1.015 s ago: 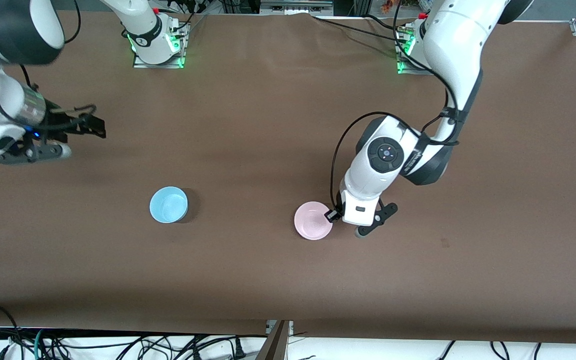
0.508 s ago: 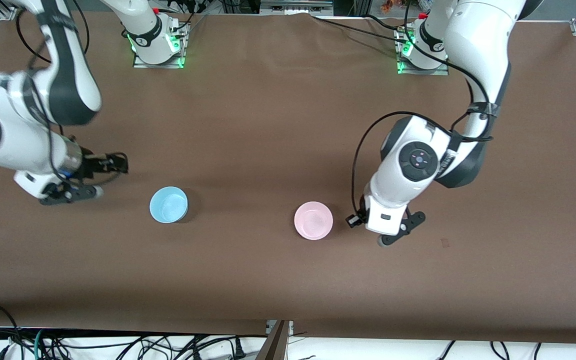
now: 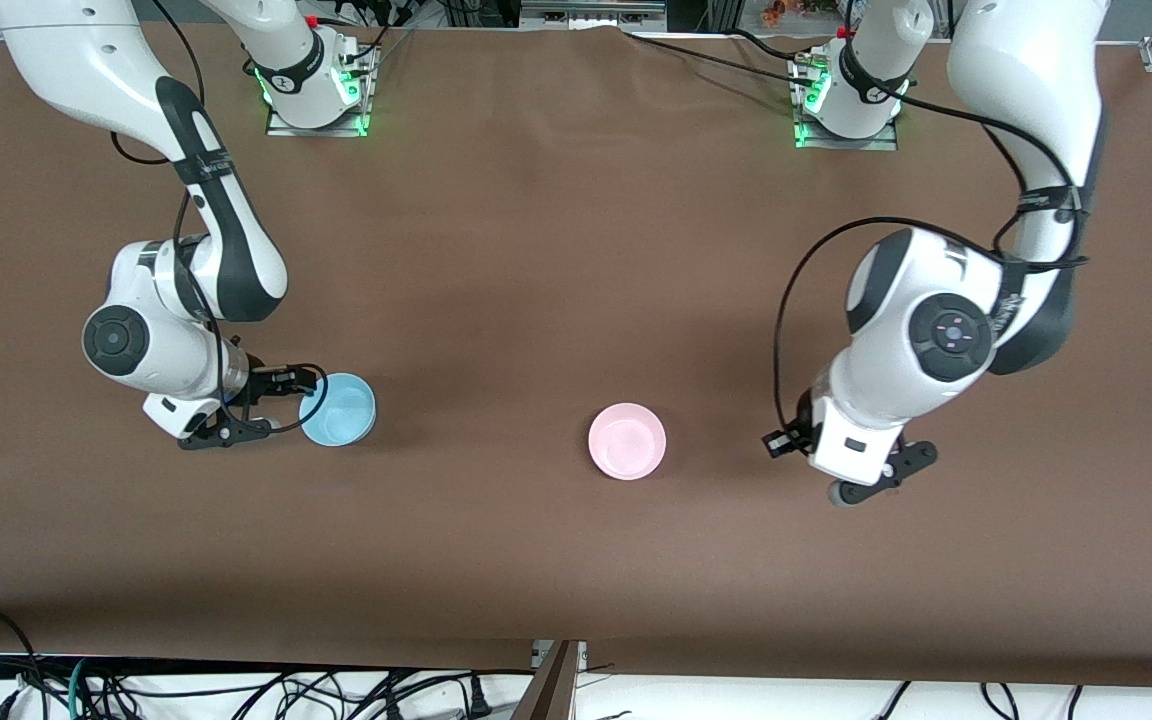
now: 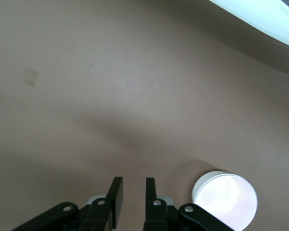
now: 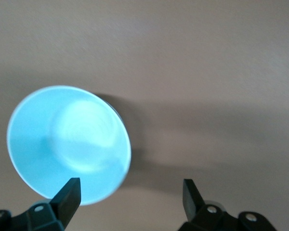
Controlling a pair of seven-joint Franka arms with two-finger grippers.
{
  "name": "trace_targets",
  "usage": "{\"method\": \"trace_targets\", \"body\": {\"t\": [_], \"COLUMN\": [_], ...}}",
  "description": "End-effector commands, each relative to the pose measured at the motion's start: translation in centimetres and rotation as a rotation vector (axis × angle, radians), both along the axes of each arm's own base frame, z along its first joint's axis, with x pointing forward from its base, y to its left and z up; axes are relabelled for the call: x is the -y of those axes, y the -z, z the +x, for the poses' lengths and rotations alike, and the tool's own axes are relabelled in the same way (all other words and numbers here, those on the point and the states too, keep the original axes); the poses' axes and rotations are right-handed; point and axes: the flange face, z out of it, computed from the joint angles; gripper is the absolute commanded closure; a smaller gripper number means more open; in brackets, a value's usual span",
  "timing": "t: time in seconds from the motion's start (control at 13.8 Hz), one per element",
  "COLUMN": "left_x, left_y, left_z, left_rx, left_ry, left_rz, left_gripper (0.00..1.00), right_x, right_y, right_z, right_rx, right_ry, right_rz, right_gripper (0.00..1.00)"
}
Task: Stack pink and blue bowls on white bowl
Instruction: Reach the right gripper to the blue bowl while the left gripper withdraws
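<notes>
The right gripper needs to stack the blue bowl onto the pink bowl point(image 3: 626, 441) next, so it needs to grab the blue bowl by its rim.
The light blue bowl point(image 3: 338, 408) stands upright toward the right arm's end of the table. My right gripper point(image 3: 294, 398) is wide open at its rim. In the right wrist view the blue bowl point(image 5: 67, 144) lies partly between the fingers of the right gripper point(image 5: 132, 195). The pink bowl point(image 3: 626, 441) stands upright mid-table. My left gripper point(image 3: 778, 441) is beside it, apart from it and empty. In the left wrist view the fingers of the left gripper point(image 4: 133, 192) stand a narrow gap apart, and the bowl point(image 4: 225, 199) looks very pale. No separate white bowl shows.
The table is covered in brown cloth point(image 3: 536, 250). A small stain point(image 3: 891, 487) lies near the left hand and also shows in the left wrist view point(image 4: 31, 77). A pale white shape point(image 4: 265, 19) crosses a corner of that view. Cables hang at the table's near edge.
My right arm swung in from the table's end to the blue bowl's rim. My left gripper drew away from the pink bowl toward the left arm's end. Neither bowl moved.
</notes>
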Motion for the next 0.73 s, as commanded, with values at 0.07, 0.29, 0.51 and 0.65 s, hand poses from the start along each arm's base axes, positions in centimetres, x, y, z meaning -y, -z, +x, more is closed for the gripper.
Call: {"method": "trace_targets", "body": {"t": [0.07,0.29,0.51,0.65], "left_x": [-3.2,-5.6,-7.7,-8.5], "left_y": [-1.7,-1.7,-2.5,-2.6], "left_z": [0.1,0.4,0.6,0.6], "left_rx": [-0.013,-0.027,-0.017,-0.029], "left_ry": [0.062,0.109,0.140,0.161], "left_rz": [-0.022,-0.018,-0.033,-0.031], "left_gripper": [0.73,0.73,0.73,0.72], "right_x": [-1.4,-0.7,1.0,0.3], "right_y": [0.9,3.1,3.1,2.6], "right_z": [1.4,1.6,1.8,2.0], "right_rx": [0.026,0.035,0.034,0.037], "right_ry": [-0.011,-0.041,-0.049,-0.029], "right_rz": [0.031,0.033,0.046,0.069], "right_gripper": [0.13,0.22,0.41,0.54]}}
